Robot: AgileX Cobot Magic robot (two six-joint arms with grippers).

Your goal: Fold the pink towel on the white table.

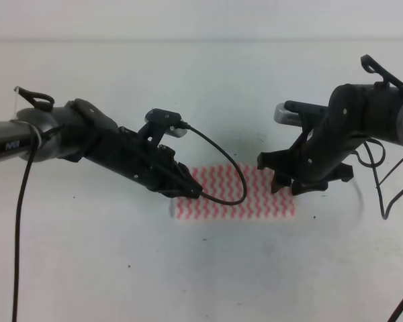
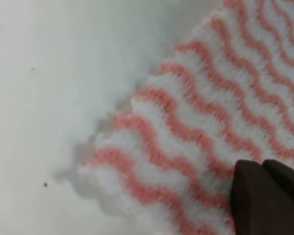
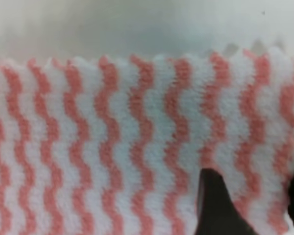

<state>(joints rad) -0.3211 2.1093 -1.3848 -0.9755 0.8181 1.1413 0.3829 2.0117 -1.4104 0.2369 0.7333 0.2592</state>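
The towel [image 1: 255, 196] lies flat across the table. Next, my right gripper will grab the towel by its short end edge [image 1: 292, 193], where the cloth can bunch, to fold it.
The pink towel [image 1: 255, 196] lies flat on the white table [image 1: 201, 87], a little right of centre. My left gripper [image 1: 191, 192] sits on the towel's left end. In the left wrist view its fingers [image 2: 264, 196] are pressed together over the striped cloth [image 2: 210, 98]; I cannot tell whether cloth is pinched between them. My right gripper [image 1: 287, 186] is at the towel's right end. In the right wrist view it [image 3: 253, 210] is open, with two dark fingers apart just over the towel [image 3: 112, 137], which shows between them.
Bare white table [image 2: 49, 73] runs left of the towel's scalloped corner and beyond its far edge [image 3: 137, 24]. A black cable [image 1: 228, 174] loops from the left arm over the towel. More cables [image 1: 383, 188] hang by the right arm.
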